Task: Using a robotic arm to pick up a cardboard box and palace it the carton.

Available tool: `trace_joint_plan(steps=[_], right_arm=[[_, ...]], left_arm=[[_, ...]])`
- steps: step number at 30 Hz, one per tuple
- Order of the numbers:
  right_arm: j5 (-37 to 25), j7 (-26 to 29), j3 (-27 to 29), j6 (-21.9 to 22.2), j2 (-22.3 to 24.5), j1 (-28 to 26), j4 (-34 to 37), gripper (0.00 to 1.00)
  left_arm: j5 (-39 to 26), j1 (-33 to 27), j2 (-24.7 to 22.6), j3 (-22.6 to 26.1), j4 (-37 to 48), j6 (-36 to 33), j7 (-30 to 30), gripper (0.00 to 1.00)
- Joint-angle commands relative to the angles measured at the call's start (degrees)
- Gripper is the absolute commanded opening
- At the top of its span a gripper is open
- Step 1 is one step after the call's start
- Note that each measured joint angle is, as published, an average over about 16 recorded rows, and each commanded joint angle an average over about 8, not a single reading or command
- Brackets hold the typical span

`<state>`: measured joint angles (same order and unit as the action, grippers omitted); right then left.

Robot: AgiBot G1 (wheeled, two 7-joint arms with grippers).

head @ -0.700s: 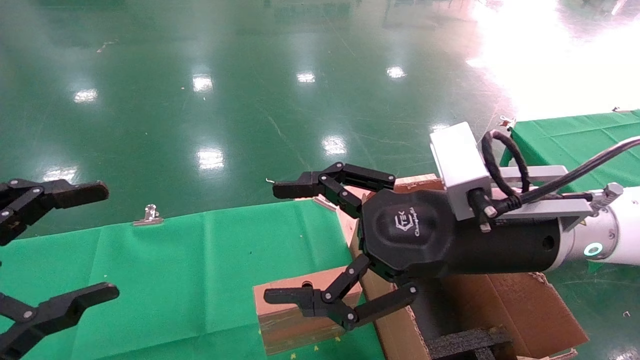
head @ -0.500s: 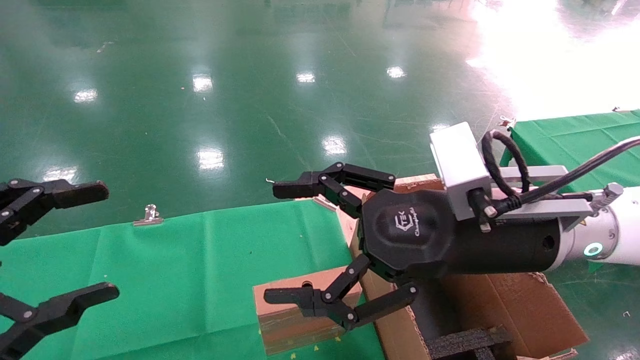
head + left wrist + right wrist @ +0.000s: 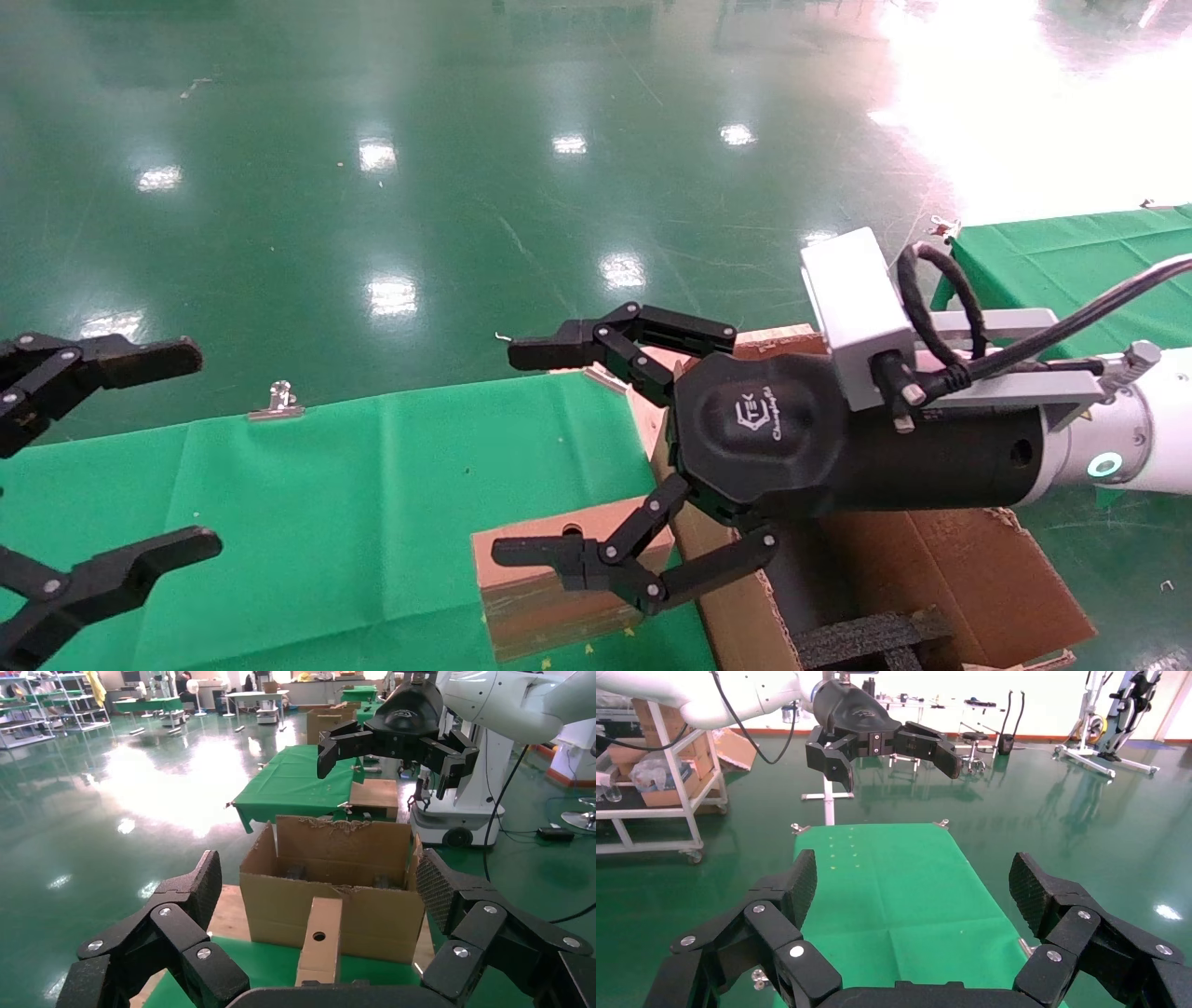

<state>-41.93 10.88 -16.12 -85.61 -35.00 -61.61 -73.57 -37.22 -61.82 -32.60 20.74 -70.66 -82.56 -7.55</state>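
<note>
My right gripper grabs the small brown cardboard box across its narrow holed side next, to place it in the carton.
The small brown cardboard box [image 3: 549, 596] with a round hole lies on the green-clothed table [image 3: 326, 485], close against the carton [image 3: 941, 568]. The carton is large, with ragged flaps and black foam [image 3: 866, 638] inside. My right gripper [image 3: 526, 454] on the white arm is open and empty, hovering above the box and the carton's near wall. My left gripper [image 3: 186, 447] is open and empty at the table's left end. In the left wrist view, my left gripper [image 3: 320, 896] faces the box [image 3: 320, 941] and the carton [image 3: 337, 903]. The right wrist view shows my right gripper [image 3: 916, 888] over bare cloth; the box is hidden there.
A metal clip [image 3: 277, 401] holds the cloth at the table's far edge. A second green-clothed table [image 3: 1071, 252] stands at the back right. Glossy green floor lies beyond. The carton rests on a wooden board [image 3: 228, 913].
</note>
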Motion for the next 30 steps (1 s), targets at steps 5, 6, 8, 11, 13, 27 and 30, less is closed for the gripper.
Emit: trace_joint_plan(steps=[5,6,8,11,13,27,30], right_arm=[[-0.05,-0.02,-0.01,0.00,0.02,0.00,0.01,1.00],[-0.19,0.00,-0.06,-0.03,0.08,0.00,0.00,1.00],[-1.06,0.06,-0.42,-0.27,0.29,-0.32,-0.13,1.00],[-3.82,0.19,-1.59,-0.95,0.56,-1.65,-0.27,1.00],[-6.62,0.25,-2.77,-1.54,0.56,-3.12,-0.19,1.00],[-31.27,-1.06,-14.95,-3.29,-6.91,-15.99,4.78,1.00],[-34.98,-1.30,-17.18,-3.34,-9.24,-17.99,5.94,1.00]], left_arm=[[0.00,0.00,0.00,0.00,0.00,0.00,0.00,0.00],[0.00,0.00,0.00,0.00,0.00,0.00,0.00,0.00],[0.00,0.00,0.00,0.00,0.00,0.00,0.00,0.00],[0.00,0.00,0.00,0.00,0.00,0.00,0.00,0.00],[0.00,0.00,0.00,0.00,0.00,0.00,0.00,0.00],[0.00,0.00,0.00,0.00,0.00,0.00,0.00,0.00],[0.00,0.00,0.00,0.00,0.00,0.00,0.00,0.00]])
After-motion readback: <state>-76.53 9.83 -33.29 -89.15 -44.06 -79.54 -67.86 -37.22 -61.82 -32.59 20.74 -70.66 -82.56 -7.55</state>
